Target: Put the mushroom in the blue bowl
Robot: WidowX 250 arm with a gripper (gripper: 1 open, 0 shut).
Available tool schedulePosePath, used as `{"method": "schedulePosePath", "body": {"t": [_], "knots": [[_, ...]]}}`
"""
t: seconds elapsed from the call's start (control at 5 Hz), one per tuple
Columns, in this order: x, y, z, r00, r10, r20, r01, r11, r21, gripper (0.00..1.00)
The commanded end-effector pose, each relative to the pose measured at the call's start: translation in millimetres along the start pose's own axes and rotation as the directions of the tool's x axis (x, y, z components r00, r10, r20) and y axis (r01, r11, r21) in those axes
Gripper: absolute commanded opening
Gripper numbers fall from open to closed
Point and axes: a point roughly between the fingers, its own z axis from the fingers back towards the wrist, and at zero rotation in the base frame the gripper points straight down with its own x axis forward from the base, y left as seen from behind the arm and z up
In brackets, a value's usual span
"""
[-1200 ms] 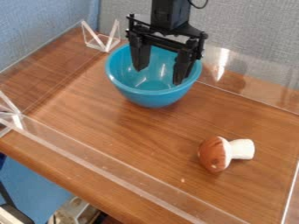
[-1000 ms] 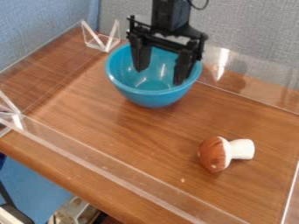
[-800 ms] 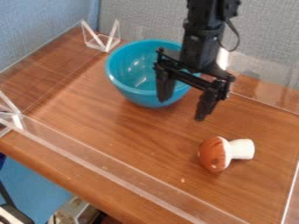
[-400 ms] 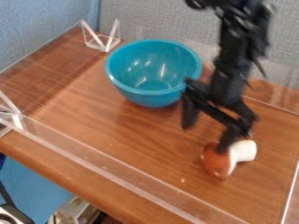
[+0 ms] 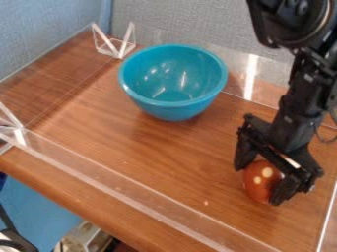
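My gripper should close now. Its fingers reach down beside the reddish-brown cap (image 5: 262,180), low near the wooden table, so they would catch the mushroom.
The mushroom (image 5: 261,182), a small reddish-brown cap, lies on the wooden table (image 5: 118,138) at the front right, partly hidden by the black fingers; a sliver of its stem shows. My gripper (image 5: 271,175) points down over it, open, with one finger on each side of the cap and low near the tabletop. I cannot tell whether the fingers touch it. The blue bowl (image 5: 172,81), round and glossy turquoise, stands upright and empty at the back centre, well to the left of the gripper.
Low clear acrylic walls (image 5: 158,192) run around the tabletop, close to the mushroom on the right and front. A small clear acrylic stand (image 5: 112,41) sits at the back left corner. The arm (image 5: 305,59) rises at the right.
The gripper travelled from above the bowl to the right and front, came down and rolled, and now straddles the mushroom. It stayed open. The bowl has not moved; the mushroom has shifted to the right and turned.
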Motion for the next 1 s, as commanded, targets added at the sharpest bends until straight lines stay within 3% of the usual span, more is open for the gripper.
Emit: {"method": "schedulePosePath", "body": {"t": [0.0, 0.2, 0.8], "knots": [[8.9, 2.2, 14.3, 0.998, -0.010, 0.060, 0.009, 1.000, 0.018, 1.00], [9.6, 5.8, 13.7, 0.998, -0.006, 0.059, 0.004, 1.000, 0.028, 0.00], [6.3, 13.4, -5.2, 0.999, 0.031, 0.040, -0.032, 0.999, 0.022, 0.00]]}}
